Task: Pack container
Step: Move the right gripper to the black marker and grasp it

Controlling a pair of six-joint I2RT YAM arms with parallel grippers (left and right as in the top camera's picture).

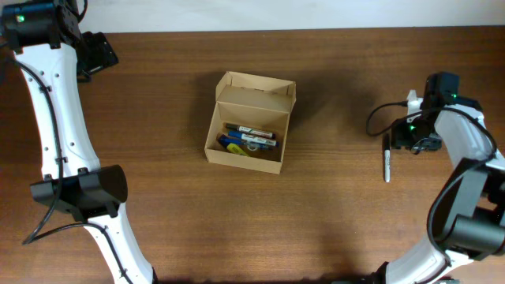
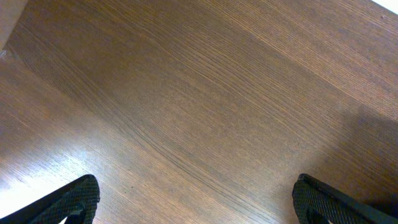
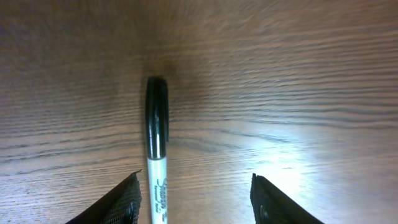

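Note:
My right gripper needs to go lower before it closes on the black-capped white marker. Its fingers are above the marker's white body (image 1: 387, 166) (image 3: 158, 186) and the table beside it.
The container (image 1: 268, 98), a small tan cardboard box with its flap lid open toward the back, stands in the middle of the table and holds several markers (image 1: 251, 139). A black-capped white marker (image 1: 387, 164) lies on the table at the right; it also shows in the right wrist view (image 3: 157, 149). My right gripper (image 3: 194, 200) is open over the table, with the marker lying just inside its left finger. My left gripper (image 2: 196, 200) is open over bare wood at the far left back; in the overhead view it sits near the table's back edge (image 1: 95, 54).
The brown wooden table (image 1: 158, 221) ends at a pale wall along the back. A black cable (image 1: 377, 118) loops from the right arm near the loose marker.

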